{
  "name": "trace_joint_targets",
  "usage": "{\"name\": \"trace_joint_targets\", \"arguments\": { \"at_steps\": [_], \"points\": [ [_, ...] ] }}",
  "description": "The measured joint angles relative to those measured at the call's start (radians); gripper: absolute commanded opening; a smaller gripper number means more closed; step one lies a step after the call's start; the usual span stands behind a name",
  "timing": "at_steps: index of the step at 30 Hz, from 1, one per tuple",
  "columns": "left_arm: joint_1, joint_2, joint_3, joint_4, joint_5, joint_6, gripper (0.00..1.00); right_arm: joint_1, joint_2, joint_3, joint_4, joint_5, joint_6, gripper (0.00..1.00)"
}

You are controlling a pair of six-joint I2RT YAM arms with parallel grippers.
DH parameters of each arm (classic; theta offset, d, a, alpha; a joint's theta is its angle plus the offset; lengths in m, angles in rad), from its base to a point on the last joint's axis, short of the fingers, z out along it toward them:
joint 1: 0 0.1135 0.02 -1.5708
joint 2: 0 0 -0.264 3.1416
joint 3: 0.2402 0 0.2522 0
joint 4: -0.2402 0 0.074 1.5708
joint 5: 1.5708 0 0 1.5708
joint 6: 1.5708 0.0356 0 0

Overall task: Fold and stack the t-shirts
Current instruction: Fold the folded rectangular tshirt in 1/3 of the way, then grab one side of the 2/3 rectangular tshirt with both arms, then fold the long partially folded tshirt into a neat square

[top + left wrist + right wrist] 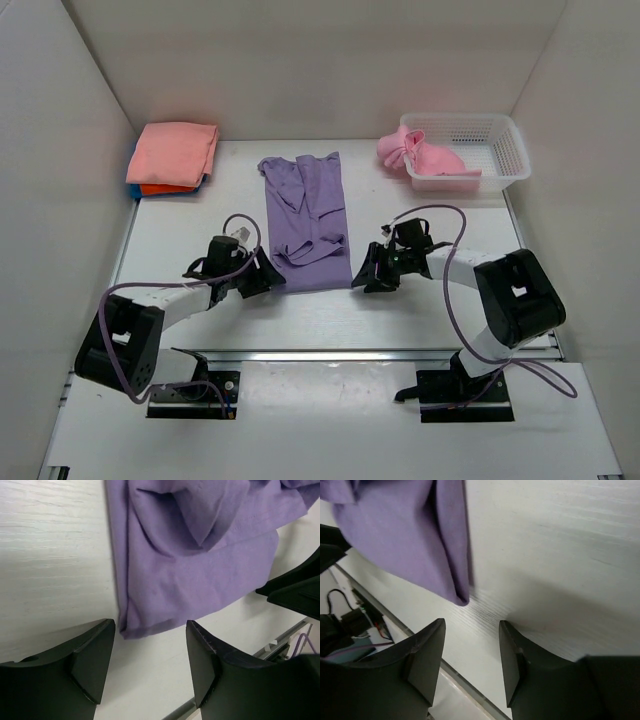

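I will grip the lavender-purple t-shirt's near corner (278, 288) (131, 630) with my left gripper next, opposite my right gripper's corner. Then the t-shirt's near end can fold over evenly.
A lavender-purple t-shirt (306, 215) lies folded lengthwise as a long strip in the middle of the table. My left gripper (268, 277) is open and empty at its near left corner (145, 625). My right gripper (362, 278) is open and empty just right of its near right corner (457, 592). A salmon-pink tee (174, 150) lies folded on top of an orange tee (160, 189) and a blue tee (133, 186) at the far left. A light pink tee (420, 155) hangs bunched over the white mesh basket's rim.
The white mesh basket (500, 148) stands at the far right. White walls close in the table on three sides. A metal rail (340, 354) runs along the table's near edge.
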Motion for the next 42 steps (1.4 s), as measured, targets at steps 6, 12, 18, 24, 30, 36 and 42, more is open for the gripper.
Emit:
{"name": "trace_joint_targets", "arguments": {
  "at_steps": [6, 12, 18, 24, 30, 36, 42],
  "points": [
    [-0.050, 0.000, 0.000, 0.023, -0.076, -0.039, 0.69, 0.025, 0.004, -0.051, 0.168, -0.023, 0.107, 0.48],
    [-0.080, 0.046, 0.001, 0.079, -0.120, -0.100, 0.07, 0.056, 0.067, -0.039, 0.264, -0.037, 0.160, 0.00],
    [-0.041, 0.131, 0.096, 0.025, -0.074, -0.120, 0.00, 0.052, 0.128, 0.104, 0.116, -0.041, 0.134, 0.00],
    [0.013, 0.085, 0.309, -0.059, -0.056, -0.081, 0.00, -0.002, 0.034, 0.344, -0.031, -0.024, 0.059, 0.00],
    [-0.028, -0.103, 0.184, -0.064, -0.023, -0.076, 0.00, 0.014, -0.129, 0.201, -0.038, -0.015, 0.049, 0.00],
    [-0.061, -0.281, -0.091, -0.179, 0.011, -0.089, 0.00, 0.163, -0.215, -0.106, -0.049, -0.017, 0.106, 0.00],
    [-0.108, -0.646, -0.245, -0.325, 0.042, -0.137, 0.00, 0.250, -0.364, -0.274, -0.033, -0.037, 0.182, 0.00]
  ]
}}
